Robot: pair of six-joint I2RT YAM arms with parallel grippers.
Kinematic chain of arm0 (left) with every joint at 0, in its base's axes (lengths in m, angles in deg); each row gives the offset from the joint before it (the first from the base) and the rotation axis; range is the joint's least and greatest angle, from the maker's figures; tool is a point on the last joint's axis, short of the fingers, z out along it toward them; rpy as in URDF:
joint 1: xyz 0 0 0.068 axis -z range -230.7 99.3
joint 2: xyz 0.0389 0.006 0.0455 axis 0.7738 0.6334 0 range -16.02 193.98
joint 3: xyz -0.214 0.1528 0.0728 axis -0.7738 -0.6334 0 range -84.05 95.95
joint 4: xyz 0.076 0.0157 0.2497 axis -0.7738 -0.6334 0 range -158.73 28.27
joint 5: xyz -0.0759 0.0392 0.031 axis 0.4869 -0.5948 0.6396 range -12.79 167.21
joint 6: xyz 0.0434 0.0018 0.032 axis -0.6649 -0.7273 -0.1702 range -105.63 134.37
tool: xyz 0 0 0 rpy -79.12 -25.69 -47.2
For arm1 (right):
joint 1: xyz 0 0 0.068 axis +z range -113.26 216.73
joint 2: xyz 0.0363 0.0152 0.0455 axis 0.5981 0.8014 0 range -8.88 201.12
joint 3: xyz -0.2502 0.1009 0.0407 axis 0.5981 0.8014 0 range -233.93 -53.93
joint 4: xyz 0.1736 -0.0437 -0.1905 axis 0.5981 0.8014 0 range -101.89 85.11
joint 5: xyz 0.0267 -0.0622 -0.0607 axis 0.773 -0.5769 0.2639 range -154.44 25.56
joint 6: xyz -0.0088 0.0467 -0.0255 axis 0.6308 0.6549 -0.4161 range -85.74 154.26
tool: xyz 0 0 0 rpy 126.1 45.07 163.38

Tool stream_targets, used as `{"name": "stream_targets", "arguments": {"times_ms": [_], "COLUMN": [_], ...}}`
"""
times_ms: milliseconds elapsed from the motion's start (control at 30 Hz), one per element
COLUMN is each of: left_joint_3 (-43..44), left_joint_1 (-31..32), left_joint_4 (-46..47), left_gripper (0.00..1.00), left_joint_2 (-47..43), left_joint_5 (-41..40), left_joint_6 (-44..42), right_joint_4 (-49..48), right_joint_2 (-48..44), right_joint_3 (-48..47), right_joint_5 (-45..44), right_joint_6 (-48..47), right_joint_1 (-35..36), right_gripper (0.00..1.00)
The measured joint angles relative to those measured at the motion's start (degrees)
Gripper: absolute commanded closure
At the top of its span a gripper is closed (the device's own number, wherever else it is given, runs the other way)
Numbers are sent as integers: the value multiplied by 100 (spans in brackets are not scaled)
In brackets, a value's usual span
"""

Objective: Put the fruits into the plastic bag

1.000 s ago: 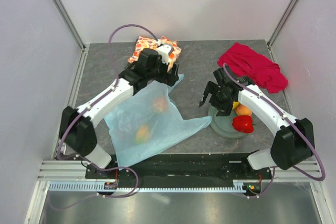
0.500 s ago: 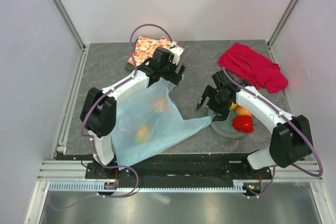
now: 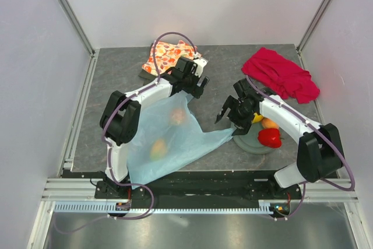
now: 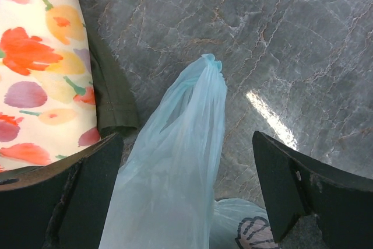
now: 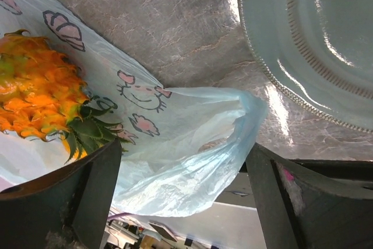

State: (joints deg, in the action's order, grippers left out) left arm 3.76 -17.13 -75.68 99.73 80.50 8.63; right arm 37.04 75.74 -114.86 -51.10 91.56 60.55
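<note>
The left gripper's fingers are down along the sides of the bag's far handle, so the left gripper should close on the handle now.
The light-blue plastic bag point(image 3: 169, 138) lies flat on the table. Through it show an orange pineapple point(image 3: 178, 116) and a yellow-orange fruit point(image 3: 157, 148). My left gripper point(image 3: 196, 88) hangs open over the bag's far handle point(image 4: 186, 144), which lies between the fingers untouched. My right gripper point(image 3: 228, 115) is open above the bag's right handle point(image 5: 198, 144), with the pineapple point(image 5: 41, 97) at its left. A red pepper-like piece point(image 3: 269, 137), an orange peach point(image 3: 269, 123) and a yellow piece point(image 3: 256, 118) rest on the grey-green plate point(image 3: 247, 143).
An orange floral cloth point(image 3: 172, 55) on a dark pad lies just behind the left gripper and shows as the floral cloth point(image 4: 35, 56) in its wrist view. A red cloth point(image 3: 281, 74) is bunched at the back right. The plate's rim point(image 5: 274, 74) lies close to the right gripper.
The left arm has lowered its gripper beside the floral cloth to the bag's far handle. The right gripper has edged left toward the bag. The bag and fruits lie as before.
</note>
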Motion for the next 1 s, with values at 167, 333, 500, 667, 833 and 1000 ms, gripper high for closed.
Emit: {"name": "stream_targets", "arguments": {"times_ms": [167, 333, 500, 667, 833, 1000], "left_joint_3": [66, 70, 68, -184, -264, -273], "left_joint_1": [0, -50, -291, -538, -584, -654], "left_joint_4": [-48, -98, -98, -66, 83, 470], "left_gripper": [66, 98, 98, 99, 98, 99], "left_joint_2": [61, 61, 57, -354, -1386, -2566], "left_joint_5": [2, 35, 302, 490, 627, 625], "left_joint_6": [-48, -17, 201, 396, 684, 942], "right_joint_4": [-223, -365, -385, -348, -485, -804], "right_joint_2": [186, 291, 286, 195, -85, -131], "right_joint_3": [50, 52, 2, -470, -1519, -2719], "right_joint_5": [101, 127, -24, -396, -835, -1073], "right_joint_6": [136, 236, 308, 260, -81, -658], "right_joint_1": [120, 212, 212, 210, 210, 212], "right_gripper": [22, 84, 100, 100, 100, 100]}}
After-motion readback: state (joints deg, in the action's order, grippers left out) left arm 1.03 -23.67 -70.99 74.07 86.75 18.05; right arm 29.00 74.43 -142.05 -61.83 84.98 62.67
